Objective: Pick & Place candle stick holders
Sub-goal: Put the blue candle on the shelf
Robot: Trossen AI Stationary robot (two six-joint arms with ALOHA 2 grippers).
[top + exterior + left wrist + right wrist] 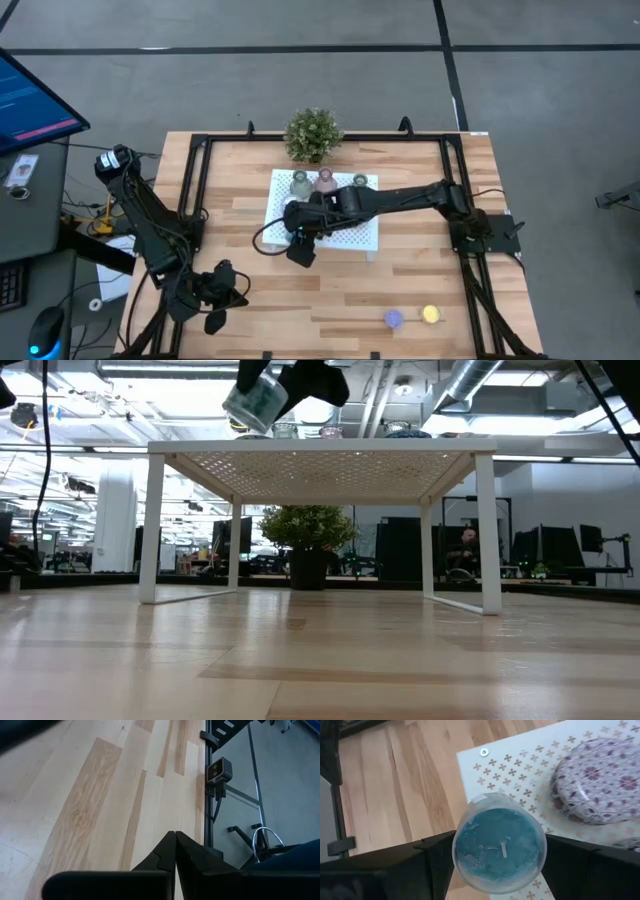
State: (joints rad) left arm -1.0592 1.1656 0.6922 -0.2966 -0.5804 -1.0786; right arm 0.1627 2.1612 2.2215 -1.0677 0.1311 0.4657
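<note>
The blue candle is still tilted above the white shelf's corner and not resting flat, so it is too early for my right gripper to open.
My right gripper (pixel 300 247) reaches over the near left corner of the white perforated tray (pixel 345 232) and is shut on a clear round holder filled with blue wax (pixel 498 850). A speckled purple puck (pixel 600 780) rests on the tray beside it. Three narrow-necked vases, one dull green (pixel 300 183), one pink-brown (pixel 325 180) and a third (pixel 360 181), stand along the tray's far edge. A lilac puck (pixel 394 318) and a yellow puck (pixel 431 313) lie on the table near its front edge. My left gripper (pixel 175 850) is shut and empty at the table's near left. My right gripper pinches the blue holder's round side wall (pixel 461 845) between its two fingers (pixel 432 862), one on each opposite side. The holder is lifted clear above the tray's left side and tilted (pixel 256 402).
A bushy potted plant (pixel 313 134) stands behind the tray at the far edge. The tray stands raised on white legs (pixel 152 530). Black frame rails (pixel 195 190) run along the table's sides. Bare wood lies between the tray and the near edge.
</note>
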